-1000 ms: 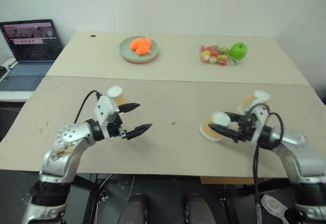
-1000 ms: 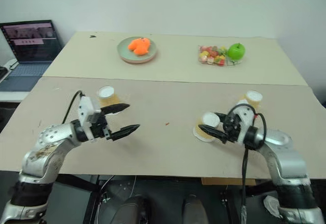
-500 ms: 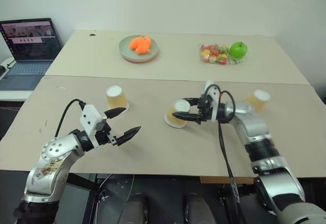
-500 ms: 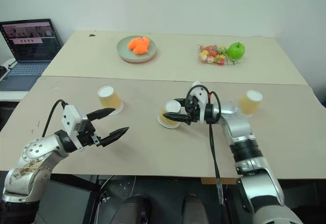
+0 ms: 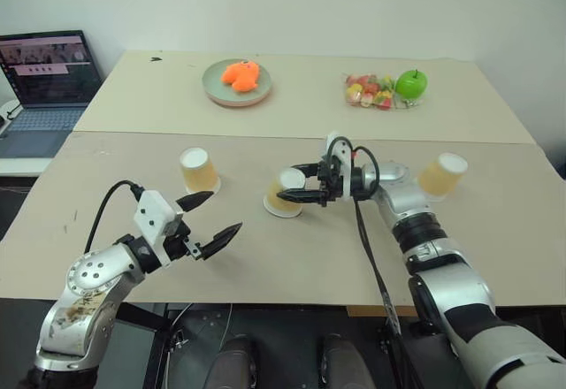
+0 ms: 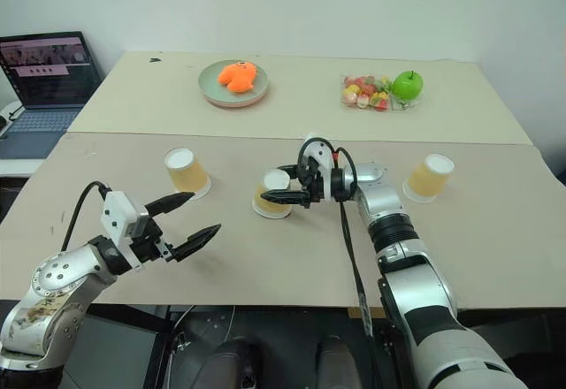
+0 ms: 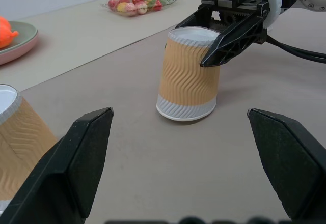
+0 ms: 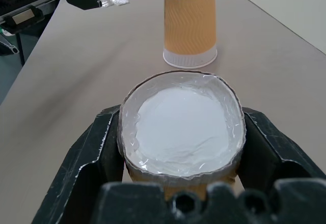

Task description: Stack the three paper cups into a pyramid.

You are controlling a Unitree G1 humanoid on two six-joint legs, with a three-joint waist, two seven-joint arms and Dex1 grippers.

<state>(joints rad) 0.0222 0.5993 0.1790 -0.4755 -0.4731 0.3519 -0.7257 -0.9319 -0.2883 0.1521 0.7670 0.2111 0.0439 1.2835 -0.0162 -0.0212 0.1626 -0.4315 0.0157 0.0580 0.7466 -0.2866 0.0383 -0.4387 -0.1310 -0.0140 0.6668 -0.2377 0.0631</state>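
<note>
I should let go of the cup with my right gripper now. The cup's lower rim is flat on the tabletop, so the cup would stay standing.
Three yellow-orange paper cups stand upside down on the beige table. My right gripper is shut on the middle cup, one finger on each side of its top, as the right wrist view shows. A second cup stands to its left, free. The third cup stands apart at the far right. My left gripper hangs open in front of the left cup, holding nothing. In the left wrist view the held cup sits well beyond the open black fingers.
At the back of the table are a green plate with an orange thing, a bag of sweets and a green apple. An open laptop sits on a side table at the left.
My right gripper has carried its cup leftward from the table's right side to the middle, near the left cup. The left gripper has drawn back a little, still open.
</note>
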